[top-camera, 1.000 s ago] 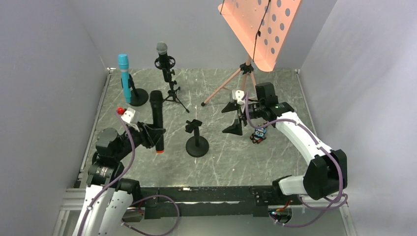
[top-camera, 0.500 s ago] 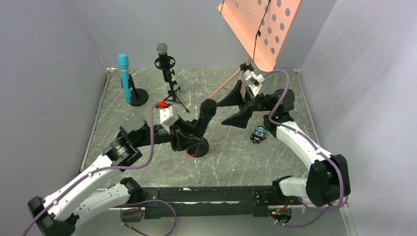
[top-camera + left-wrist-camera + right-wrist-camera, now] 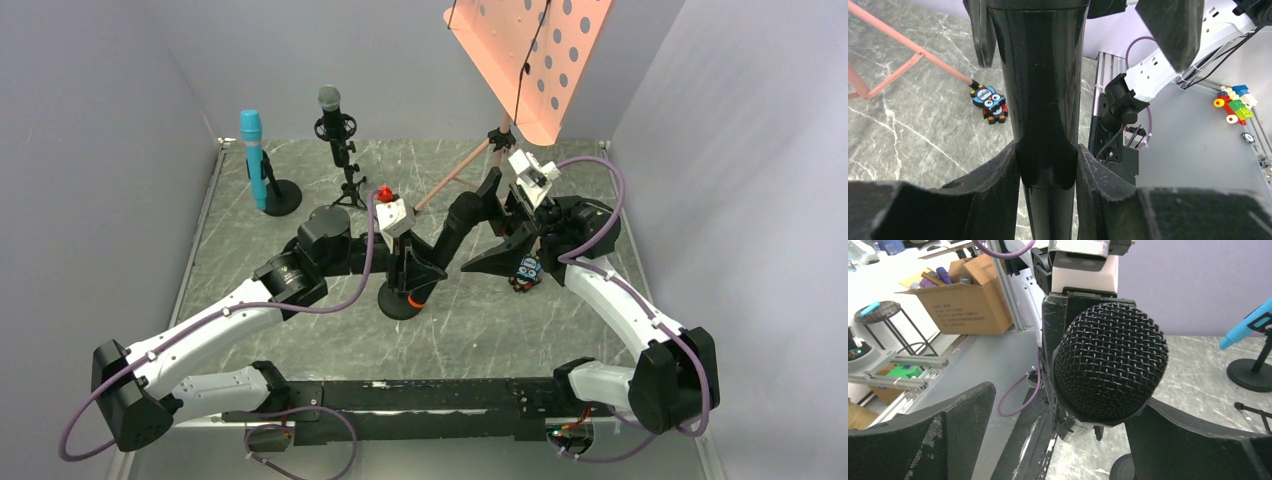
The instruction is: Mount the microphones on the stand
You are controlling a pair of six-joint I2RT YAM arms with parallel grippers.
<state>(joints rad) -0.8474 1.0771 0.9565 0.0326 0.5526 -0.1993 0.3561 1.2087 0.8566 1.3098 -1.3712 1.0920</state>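
Note:
Next, my right gripper grips the black microphone by its neck below the mesh head, which leaves the microphone's body free for the clip.
My left gripper (image 3: pixel 418 272) is shut on the black microphone with the orange-red end (image 3: pixel 455 228). It holds the mic tilted over the round-based centre stand (image 3: pixel 396 304); that stand's clip is hidden. In the left wrist view my gripper (image 3: pixel 1046 165) clamps the mic's black body (image 3: pixel 1043 75). My right gripper (image 3: pixel 476 236) is open, with the mic's mesh head (image 3: pixel 1110 365) between its fingers (image 3: pixel 953 425). The teal-blue microphone (image 3: pixel 252 150) and the silver-headed black microphone (image 3: pixel 331 102) stand upright in their stands at the back left.
A pink music stand (image 3: pixel 530 60) on a tripod is at the back centre, one leg (image 3: pixel 913 50) running near the grippers. A small colourful toy figure (image 3: pixel 527 271) lies under the right arm. Grey walls close in three sides.
My left arm has swung right from the left side, carrying the black mic over the centre stand and tilting it. My right gripper has risen and now brackets the mic's head.

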